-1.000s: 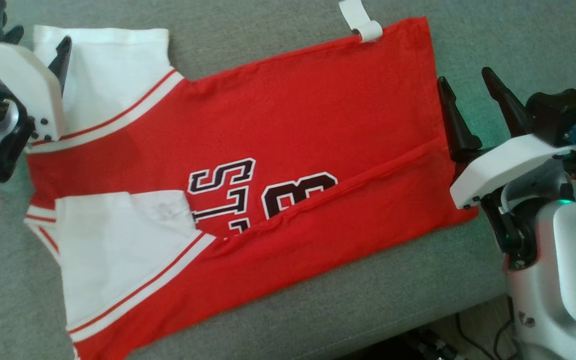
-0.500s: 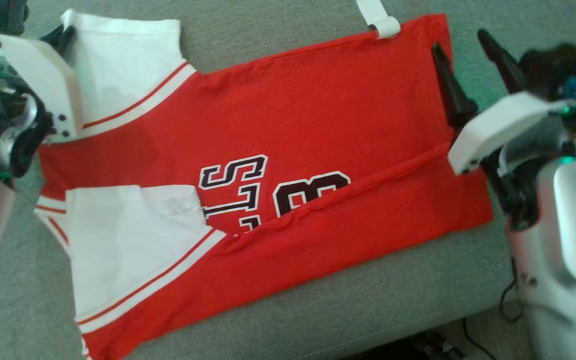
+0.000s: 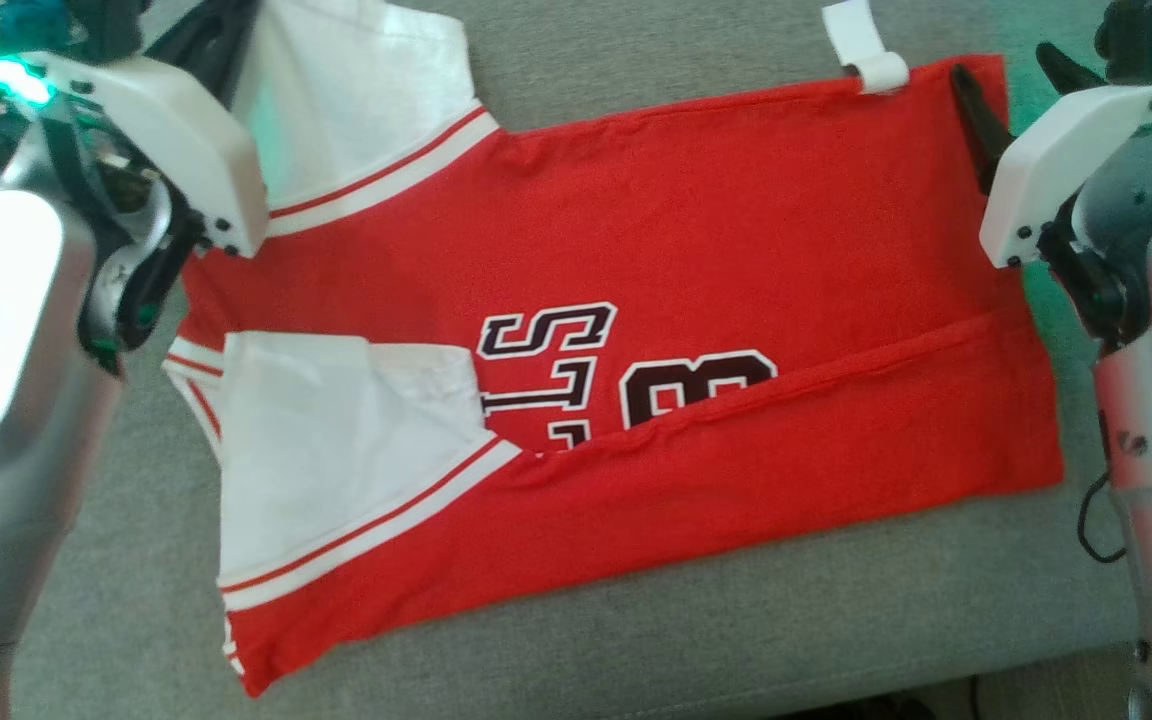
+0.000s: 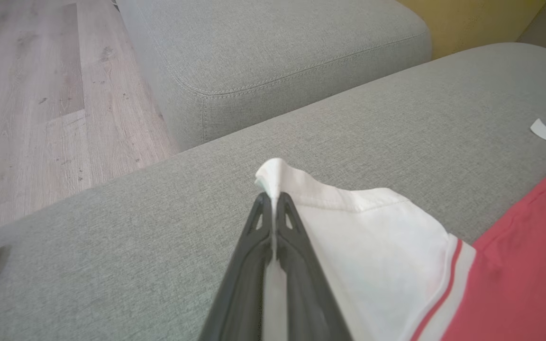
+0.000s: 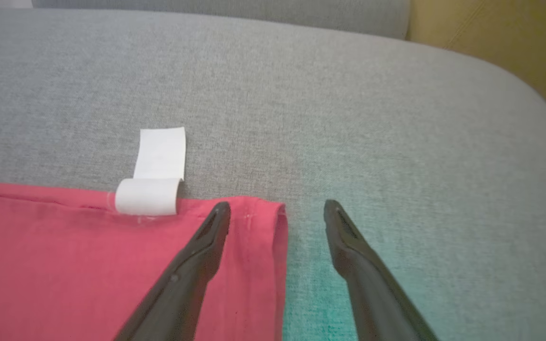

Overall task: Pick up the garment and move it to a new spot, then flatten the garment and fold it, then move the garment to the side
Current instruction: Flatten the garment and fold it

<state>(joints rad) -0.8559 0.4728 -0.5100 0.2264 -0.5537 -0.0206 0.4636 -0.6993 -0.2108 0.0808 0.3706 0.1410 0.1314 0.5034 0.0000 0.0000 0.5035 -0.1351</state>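
Observation:
My right gripper grabs the garment by its hem corner (image 3: 992, 78) beside the tag next. The garment's edge rises slightly there, while its red body (image 3: 764, 216) lies flat.
The garment (image 3: 696, 220) is a red jersey with white sleeves and dark lettering, lying mostly flat on the grey sofa cushion (image 3: 696, 620), its lower part folded up over the print. My left gripper (image 3: 231, 20) is at the garment's far left corner. In the left wrist view the left gripper (image 4: 273, 201) is shut on the corner of the white sleeve (image 4: 372, 237), which peaks up between the fingers. My right gripper (image 3: 1011, 85) stands open at the far right corner. In the right wrist view the right gripper (image 5: 277, 208) straddles the red hem (image 5: 259, 222), one finger over the cloth, one over the cushion.
A white tag (image 3: 866, 50) curls off the garment's far edge, close to the right gripper; the tag (image 5: 154, 180) lies left of its fingers. A second grey cushion (image 4: 277, 47) and wooden floor (image 4: 26, 94) lie beyond the sofa cushion's far edge. The cushion's front edge runs along the bottom.
The left gripper has gone from open to shut on the sleeve corner. The right gripper has moved forward to the garment's far right corner, still open. The head camera has shifted.

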